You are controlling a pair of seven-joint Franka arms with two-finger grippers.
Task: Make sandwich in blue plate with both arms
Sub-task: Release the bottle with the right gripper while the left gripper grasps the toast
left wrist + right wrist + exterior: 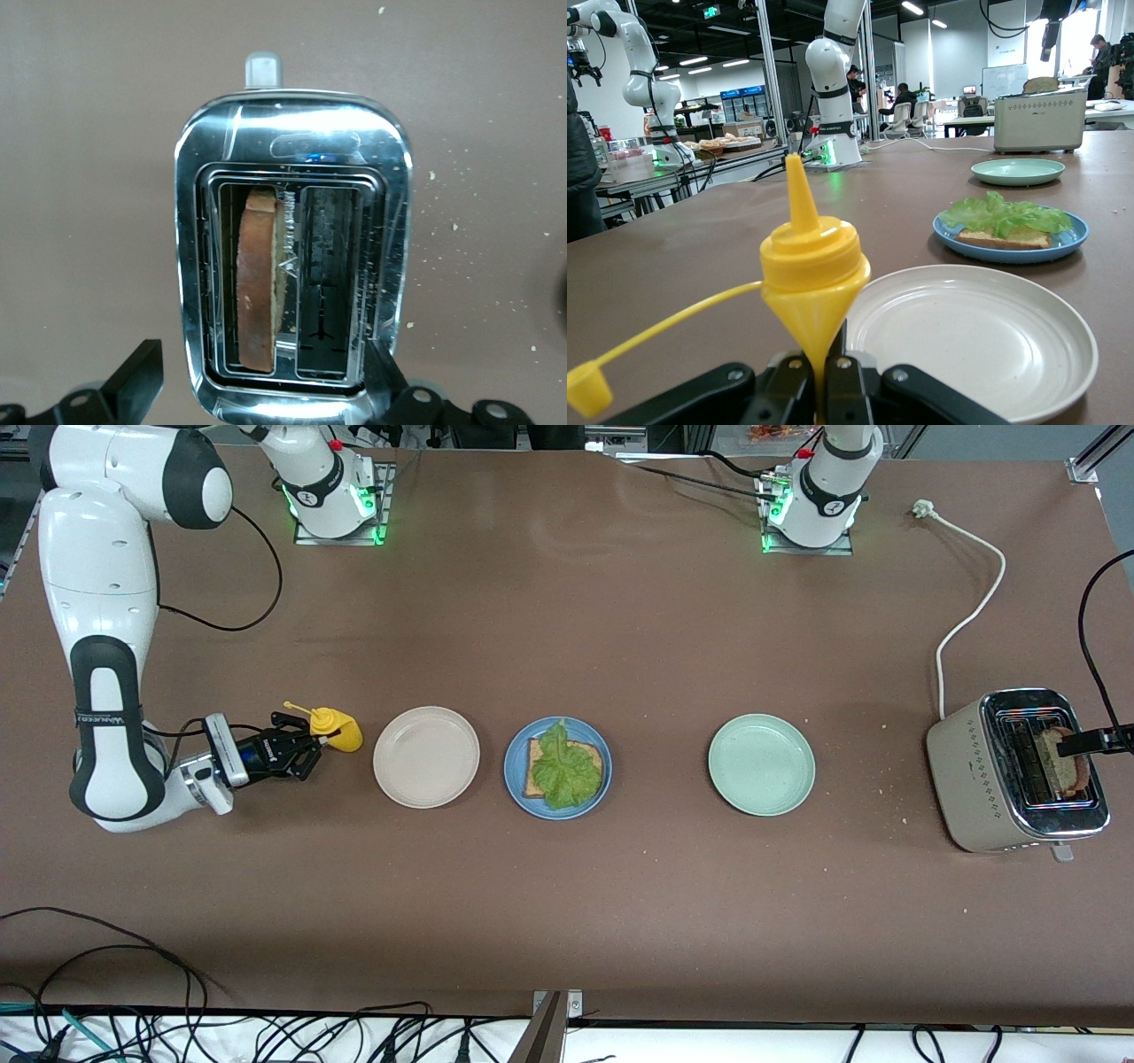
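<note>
The lettuce on the blue plate (516,766) needs the toaster's bread slice on top. My left gripper should grab the slice by its crust edge (1077,771) next.
The blue plate (516,766) lies mid-table with one brown bread slice (536,779) on it and a green lettuce leaf (565,766) on top; the right wrist view shows the plate (1010,255) and leaf (1001,214) too. A second bread slice (260,279) stands in a slot of the toaster (974,771). My left gripper (266,376) hangs open over the toaster, its fingers wide on either side of it, apart from the slice. My right gripper (306,755) is shut on a yellow squeeze bottle (813,266) beside the beige plate, low at the table.
A beige plate (426,757) lies between the yellow bottle and the blue plate. A pale green plate (761,764) sits between the blue plate and the toaster. The toaster's white cord (970,615) runs toward the left arm's base. Crumbs are scattered near the toaster.
</note>
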